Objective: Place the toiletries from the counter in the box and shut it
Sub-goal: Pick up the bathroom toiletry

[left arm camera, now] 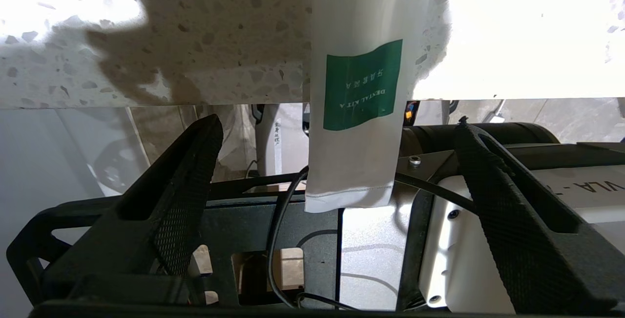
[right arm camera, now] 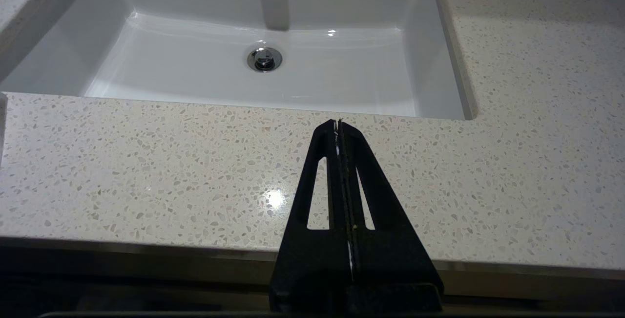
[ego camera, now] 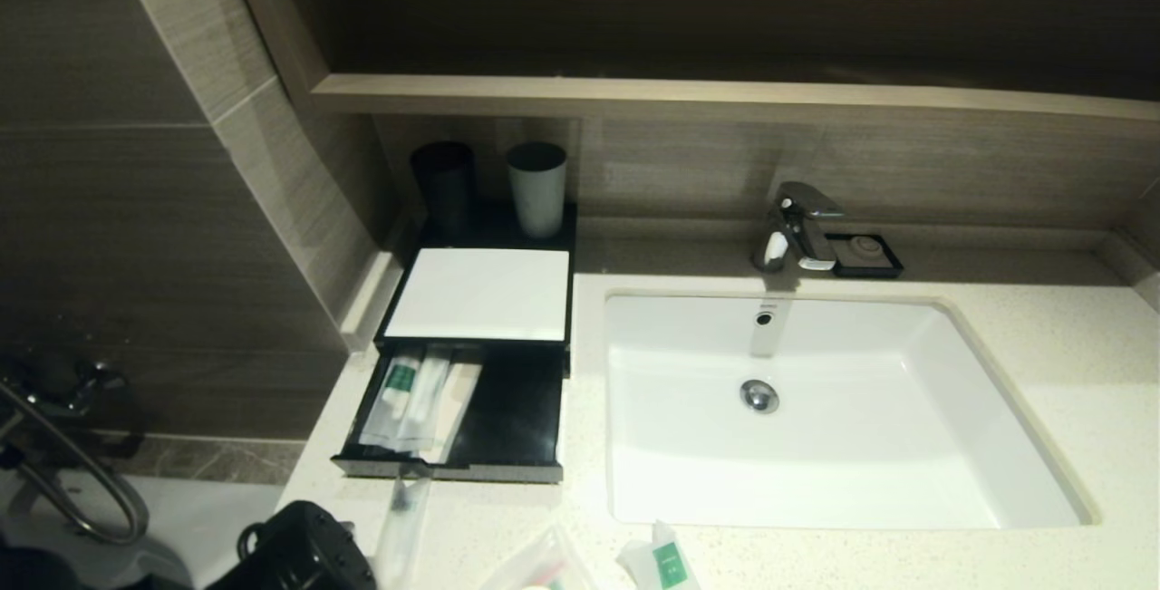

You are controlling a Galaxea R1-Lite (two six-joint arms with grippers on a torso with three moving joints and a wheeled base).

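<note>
My fingers are on either side, level with the green label's lower edge (left arm camera: 358, 125), so it is time for my left gripper to close on the sachet now.
The black box (ego camera: 485, 293) with a white top stands at the counter's (ego camera: 1042, 345) left. Its drawer (ego camera: 517, 418) is pulled out, and several wrapped toiletries (ego camera: 412, 400) lie in its left half. On the counter's front strip lie a long thin sleeve (ego camera: 403, 517), a clear pouch (ego camera: 535, 563) and a white sachet with a green label (ego camera: 666, 563). In the left wrist view a white green-labelled sachet (left arm camera: 361, 83) overhangs the counter edge. My left gripper (left arm camera: 337, 121) stands wide open around its hanging end, its fingers (left arm camera: 185, 186) clear of it. My right gripper (right arm camera: 338, 122) is shut and empty over the counter, in front of the basin.
The white basin (ego camera: 816, 445) fills the middle of the counter, with a chrome tap (ego camera: 797, 227) and a small black soap dish (ego camera: 865, 255) behind it. A dark cup (ego camera: 444, 178) and a grey cup (ego camera: 536, 187) stand behind the box. A wooden ledge (ego camera: 725, 96) runs above.
</note>
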